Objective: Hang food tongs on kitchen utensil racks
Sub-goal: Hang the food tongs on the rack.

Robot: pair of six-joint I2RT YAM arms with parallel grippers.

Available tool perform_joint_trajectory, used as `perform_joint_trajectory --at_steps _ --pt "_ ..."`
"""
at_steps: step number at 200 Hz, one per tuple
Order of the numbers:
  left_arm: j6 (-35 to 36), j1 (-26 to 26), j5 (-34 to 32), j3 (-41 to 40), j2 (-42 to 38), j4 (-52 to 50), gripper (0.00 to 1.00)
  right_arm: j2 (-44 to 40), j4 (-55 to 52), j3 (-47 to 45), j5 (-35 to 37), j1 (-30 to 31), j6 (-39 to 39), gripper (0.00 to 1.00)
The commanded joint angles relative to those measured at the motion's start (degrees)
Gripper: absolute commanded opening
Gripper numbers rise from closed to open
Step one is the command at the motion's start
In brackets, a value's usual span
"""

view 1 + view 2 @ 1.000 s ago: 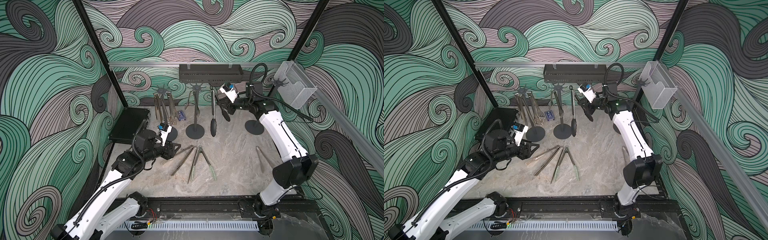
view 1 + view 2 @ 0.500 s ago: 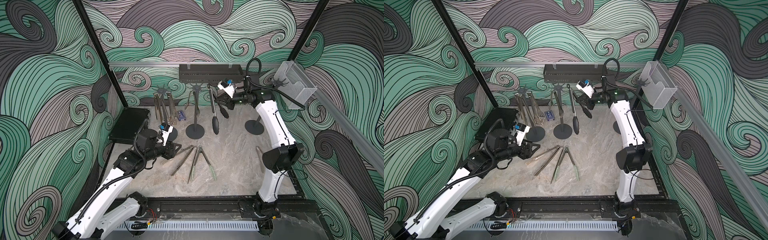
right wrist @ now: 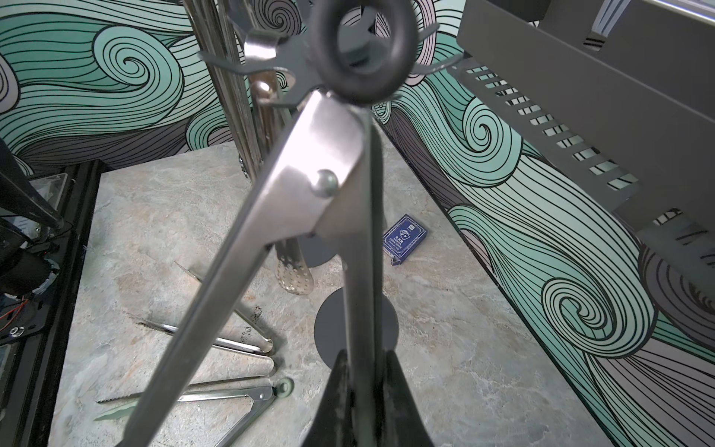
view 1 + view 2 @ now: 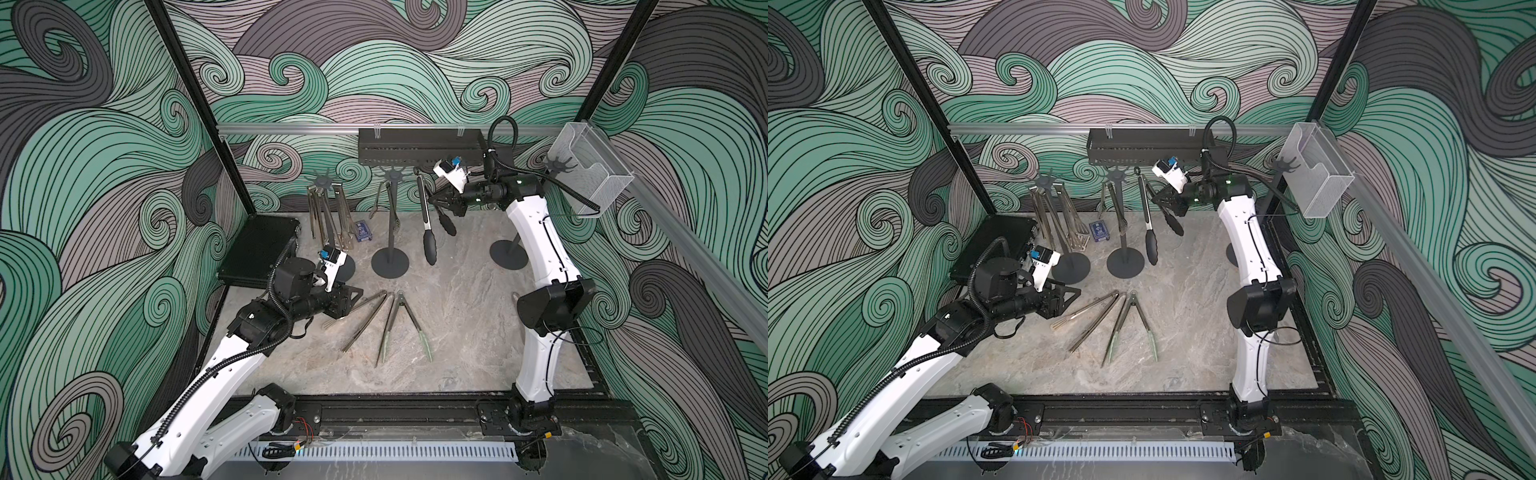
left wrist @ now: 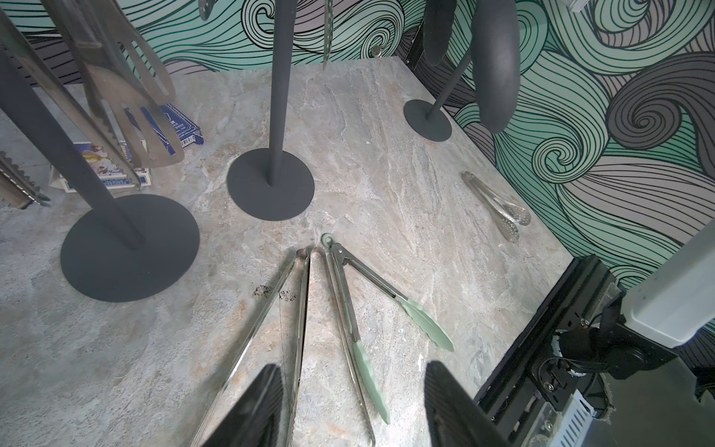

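Note:
I should keep holding the tongs with my right gripper and lower it about 5 cm first, then let go. The tongs' ring end is still short of the middle rack's hooks, so they would fall to the table if I opened now.
My right gripper (image 4: 437,200) (image 3: 363,391) is shut on one arm of black-tipped tongs (image 4: 424,220) (image 4: 1148,224) that hang upright. Their ring end (image 3: 363,50) sits close by the hook crown of the middle rack (image 4: 392,173); whether it is on a hook I cannot tell. The left rack (image 4: 325,181) carries several steel tongs (image 4: 328,216). The right rack (image 4: 561,166) stands behind my right arm. Two steel tongs (image 4: 365,309) and green-tipped tongs (image 4: 405,328) (image 5: 360,329) lie on the table. My left gripper (image 4: 357,297) (image 5: 348,406) is open over their tips.
A dark perforated shelf (image 4: 419,145) hangs on the back rail. A clear mesh basket (image 4: 590,174) hangs at the right. A black case (image 4: 259,249) lies at the left, a blue card box (image 4: 363,230) by the rack bases. One more steel tongs (image 5: 499,209) lies near the right wall.
My right arm has shifted the black-tipped tongs a little, close by the middle rack's crown. The left arm has hardly moved.

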Motion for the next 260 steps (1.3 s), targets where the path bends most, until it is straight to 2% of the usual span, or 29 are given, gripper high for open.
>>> perform_joint_trajectory --at_steps 1,260 --pt "0.82 -0.30 0.55 0.12 0.08 0.45 0.59 0.96 -1.23 1.94 -1.88 -0.23 0.93 0.00" --pt "0.66 -0.34 0.79 -0.94 -0.07 0.96 0.59 6.39 -3.02 5.19 -1.27 2.99 1.40 0.00"
